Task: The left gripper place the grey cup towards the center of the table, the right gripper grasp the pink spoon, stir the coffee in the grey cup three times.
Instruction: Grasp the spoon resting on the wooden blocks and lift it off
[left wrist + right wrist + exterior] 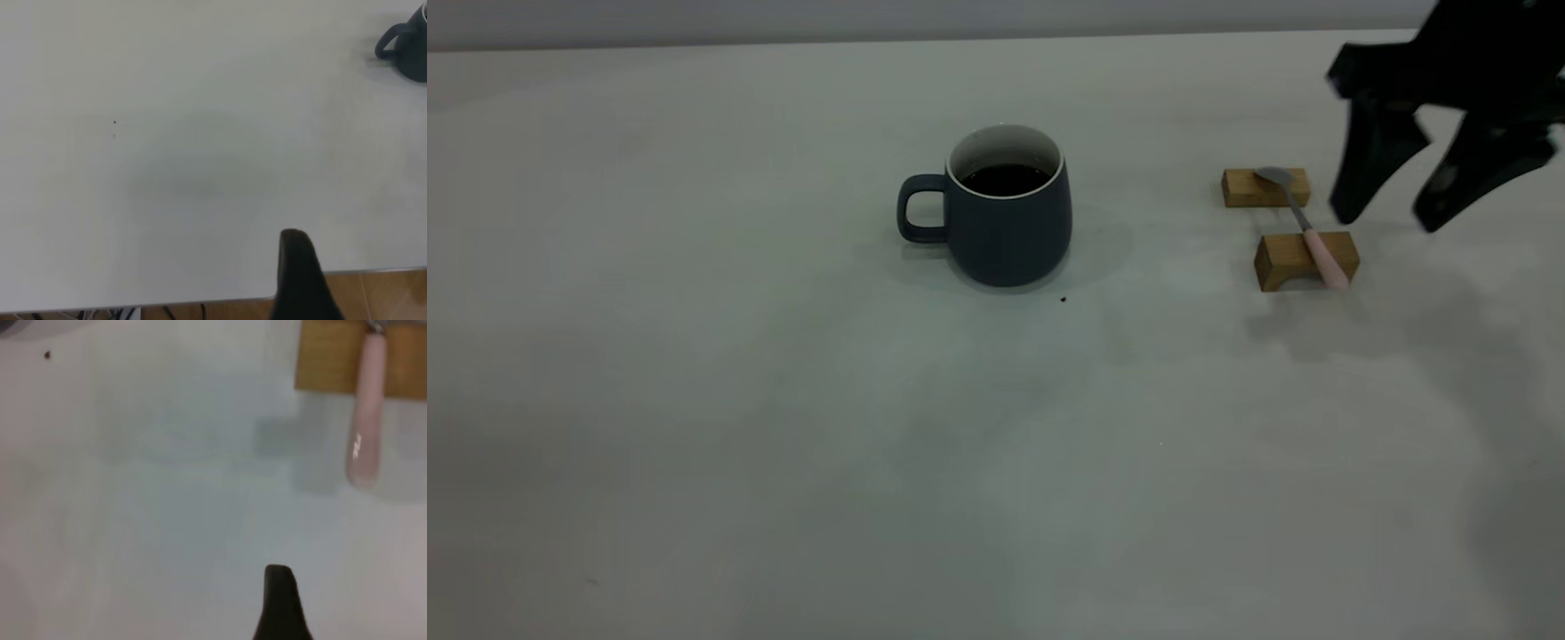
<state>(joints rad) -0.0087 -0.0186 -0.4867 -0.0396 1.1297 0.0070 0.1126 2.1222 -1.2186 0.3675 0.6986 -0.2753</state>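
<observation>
I will grab the pink spoon (1307,229) next with my right gripper, by the overhanging end of its pink handle. The spoon's bowl then stays free to stir the coffee.
The grey cup (1005,231) stands upright near the middle of the table (783,427), handle to the left, with dark coffee (1005,180) inside. It also shows far off in the left wrist view, cup (408,48). The pink spoon (1307,229) lies across two wooden blocks, its bowl on the far one, its pink handle (365,433) overhanging the near one. My right gripper (1389,222) hovers open just right of the spoon, touching nothing. My left gripper (267,267) sits back by the table edge; a single finger (298,270) shows, nothing against it.
Two tan wooden blocks, the far one (1249,188) and the near one (1285,264), carry the spoon right of the cup. A tiny dark speck (1064,300) lies just in front of the cup. The table's edge (360,272) and wooden floor show beside the left finger.
</observation>
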